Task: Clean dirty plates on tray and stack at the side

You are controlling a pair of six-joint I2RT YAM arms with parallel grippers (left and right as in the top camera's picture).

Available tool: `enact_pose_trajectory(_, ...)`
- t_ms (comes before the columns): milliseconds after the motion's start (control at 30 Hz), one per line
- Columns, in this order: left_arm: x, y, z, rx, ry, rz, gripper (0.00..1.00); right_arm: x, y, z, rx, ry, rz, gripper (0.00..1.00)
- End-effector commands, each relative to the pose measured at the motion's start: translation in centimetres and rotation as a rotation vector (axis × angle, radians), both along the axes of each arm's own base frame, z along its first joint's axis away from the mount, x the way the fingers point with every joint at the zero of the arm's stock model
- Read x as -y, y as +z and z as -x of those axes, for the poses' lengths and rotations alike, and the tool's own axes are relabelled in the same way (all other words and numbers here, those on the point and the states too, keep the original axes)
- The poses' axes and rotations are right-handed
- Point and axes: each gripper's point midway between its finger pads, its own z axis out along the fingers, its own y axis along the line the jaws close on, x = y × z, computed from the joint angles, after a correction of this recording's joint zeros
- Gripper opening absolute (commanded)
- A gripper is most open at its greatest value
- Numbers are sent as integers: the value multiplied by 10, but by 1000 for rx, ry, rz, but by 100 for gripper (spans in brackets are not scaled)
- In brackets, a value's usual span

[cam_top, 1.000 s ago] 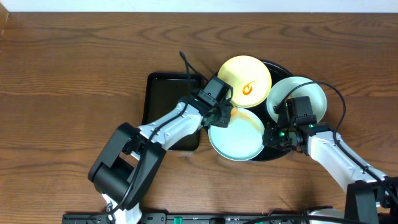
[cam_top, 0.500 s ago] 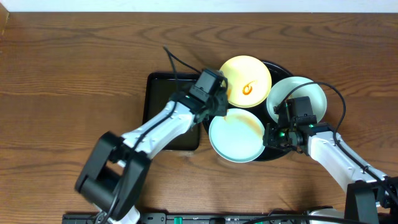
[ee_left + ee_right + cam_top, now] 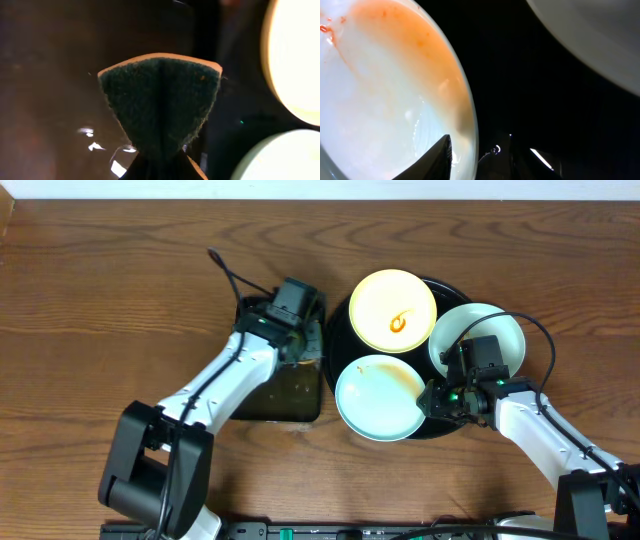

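The front plate has to be lifted off the tray and set at the side. My right gripper should grab the front plate's rim next, away from the sponge (image 3: 160, 100).
Three plates lie on the round black tray (image 3: 338, 330): a pale yellow plate (image 3: 392, 310) with an orange sauce curl, a pale blue-white plate (image 3: 486, 322) at the right, and a front pale blue plate (image 3: 378, 397) with a faint orange smear. My left gripper (image 3: 303, 340) hangs over the rectangular tray's right edge, shut on a green-faced sponge (image 3: 160, 100). My right gripper (image 3: 432, 402) sits at the front plate's right rim. In the right wrist view that plate (image 3: 380, 100) has one finger over its inside and the other outside, jaws open around the rim.
A smaller rectangular black tray (image 3: 262, 380) lies left of the round one on the brown wooden table (image 3: 100, 300). The right arm's cable arcs over the right plate. In the left wrist view the yellow plate (image 3: 295, 60) and front plate (image 3: 285, 160) show at the right.
My left gripper has carried the sponge left, off the front plate to above the rectangular tray. The right jaws have parted at the front plate's rim.
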Motion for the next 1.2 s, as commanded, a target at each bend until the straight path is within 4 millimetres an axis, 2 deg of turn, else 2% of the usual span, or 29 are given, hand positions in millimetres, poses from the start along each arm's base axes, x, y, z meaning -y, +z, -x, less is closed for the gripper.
enact_pose_trajectory(0,-14,2,-3,2,33,-19,9,-2,-3,4,-13,16,5,33)
enact_pose_trajectory(100,-16,2,-4,0,38,-20,9,-4,-3,5,-14,18,-4,26)
enact_pose_trajectory(600,-17,0,-1,-10,38,-24,12,-7,-4,10,-34,25,-28,16)
enact_pose_trajectory(700,-17,0,-1,-10,38,-24,12,-7,-6,12,-38,25,-28,7)
enact_pose_trajectory(767,-17,0,-1,-10,38,-24,12,-8,-4,7,-15,25,-31,1)
enact_pose_trajectory(1000,-20,-3,5,-38,39,-39,17,-6,2,-14,103,82,0,1)
enact_pose_trajectory(1133,-21,-3,6,-43,39,-41,16,-4,12,-20,136,98,26,1)
enact_pose_trajectory(1167,-21,-3,6,-43,39,-41,12,1,17,-21,136,90,52,1)
